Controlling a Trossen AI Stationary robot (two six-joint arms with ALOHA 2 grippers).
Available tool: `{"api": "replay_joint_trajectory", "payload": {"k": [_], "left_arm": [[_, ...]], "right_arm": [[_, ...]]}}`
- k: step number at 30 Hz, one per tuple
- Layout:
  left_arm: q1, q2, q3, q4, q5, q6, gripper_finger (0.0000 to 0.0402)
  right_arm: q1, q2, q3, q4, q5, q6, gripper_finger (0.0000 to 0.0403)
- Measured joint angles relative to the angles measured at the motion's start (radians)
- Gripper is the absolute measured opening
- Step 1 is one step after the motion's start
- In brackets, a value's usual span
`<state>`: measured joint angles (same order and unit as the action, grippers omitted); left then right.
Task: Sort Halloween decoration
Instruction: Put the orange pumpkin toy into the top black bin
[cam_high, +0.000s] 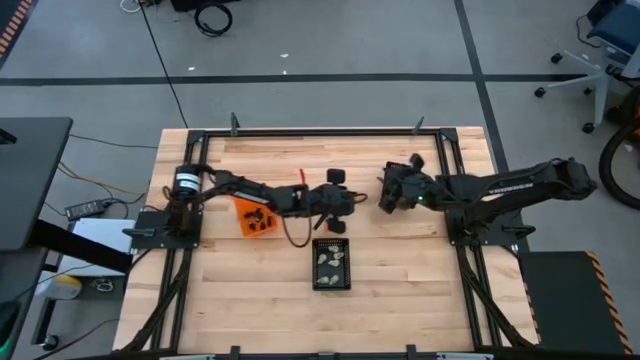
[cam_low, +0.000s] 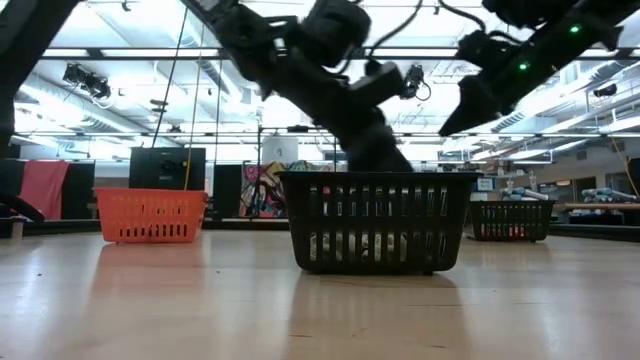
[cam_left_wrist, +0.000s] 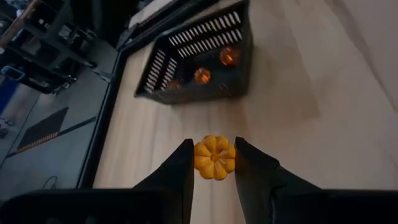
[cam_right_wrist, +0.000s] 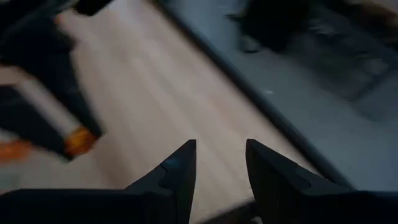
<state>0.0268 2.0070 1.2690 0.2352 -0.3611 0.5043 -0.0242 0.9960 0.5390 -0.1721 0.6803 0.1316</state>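
My left gripper is holding the orange pumpkin (cam_left_wrist: 214, 157) and needs to move it over the black mesh bin with orange pieces before letting go, because the fingers are still short of the bin's near side (cam_left_wrist: 202, 94).
My left gripper (cam_left_wrist: 214, 163) is over the middle of the table (cam_high: 343, 200) and is shut on a tiny orange pumpkin piece (cam_left_wrist: 214, 157). Ahead of it stands a black mesh bin (cam_left_wrist: 198, 55) with several orange pieces inside. A second black mesh bin (cam_high: 332, 265) near the front edge holds pale grey-white pieces. The orange bin (cam_high: 255, 216) under the left arm holds black pieces. My right gripper (cam_right_wrist: 221, 155) (cam_high: 388, 192) hovers open and empty, right of the left gripper. My left gripper pinches the orange pumpkin piece (cam_left_wrist: 214, 149) between its two fingers, one finger on each side of it. The pumpkin is lifted clear of the table, its ribbed face turned toward the wrist camera.
In the low view the black mesh bin (cam_low: 378, 222) stands nearest, the orange bin (cam_low: 150, 215) farther off on the left and another black bin (cam_low: 510, 220) farther off on the right. Bare wood (cam_high: 420, 270) lies right of the front bin. A black frame (cam_high: 320, 130) edges the table.
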Motion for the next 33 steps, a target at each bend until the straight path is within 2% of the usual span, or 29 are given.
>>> {"api": "replay_joint_trajectory", "payload": {"k": [3,6,12,22,28,33], "left_arm": [[0.014,0.057,0.078,0.001,0.007,-0.001,0.0094],[0.026,0.102,0.145,0.004,0.025,-0.003,0.0094],[0.045,0.207,0.284,0.007,0.101,-0.032,0.0094],[0.048,0.397,0.527,0.003,0.109,-0.029,0.0094],[0.057,0.412,0.552,0.001,0.107,-0.063,0.0099],[0.057,0.412,0.552,0.001,0.131,-0.072,0.0140]], "right_arm": [[0.013,-0.068,-0.021,-0.060,0.125,0.019,0.0143],[0.019,-0.127,-0.041,-0.107,0.190,0.058,0.0143],[0.023,-0.211,-0.085,-0.100,0.192,0.084,0.0143],[0.060,-0.257,-0.098,-0.095,0.190,0.097,0.0143],[0.077,-0.255,-0.098,-0.097,0.190,0.101,0.0143],[0.078,-0.255,-0.098,-0.097,0.189,0.105,0.0143]]}}
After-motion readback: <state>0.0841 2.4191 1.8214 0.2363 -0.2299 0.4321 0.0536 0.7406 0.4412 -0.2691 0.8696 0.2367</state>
